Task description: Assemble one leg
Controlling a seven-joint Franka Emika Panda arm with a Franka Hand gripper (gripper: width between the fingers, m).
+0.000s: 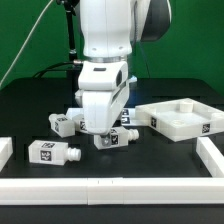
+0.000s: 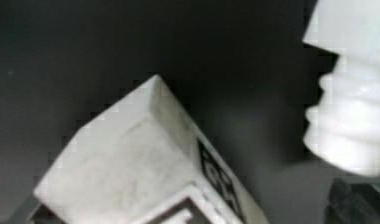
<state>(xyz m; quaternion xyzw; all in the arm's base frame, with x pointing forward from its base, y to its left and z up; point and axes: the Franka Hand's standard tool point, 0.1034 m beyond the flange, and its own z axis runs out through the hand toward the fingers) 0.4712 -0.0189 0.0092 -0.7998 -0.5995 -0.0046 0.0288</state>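
Note:
I need to close my gripper now, because its fingers reach down beside the tagged block of the leg [image 1: 108, 139] [image 2: 155, 165]. My gripper would hold the leg.
Four white legs with black-and-white tags lie on the black table. One leg [image 1: 53, 152] lies at the front on the exterior view's left, one [image 1: 65, 122] behind it, one [image 1: 128, 118] beside the tray part. The fourth leg [image 1: 113, 139] lies right under my gripper [image 1: 100, 130], which is lowered to the table over it. In the wrist view this leg [image 2: 134, 160] fills the space at my gripper [image 2: 201, 215], blocky tagged end near. A dark gap shows between it and the finger on one side, so the jaws look open around it. Another leg's ribbed stub [image 2: 347, 90] lies beside it.
The large white square tray-like part [image 1: 185, 118] with corner sockets lies on the exterior view's right. A white frame runs along the front edge [image 1: 110, 185] and the right side [image 1: 214, 155]. A white block [image 1: 4, 150] stands at the left edge.

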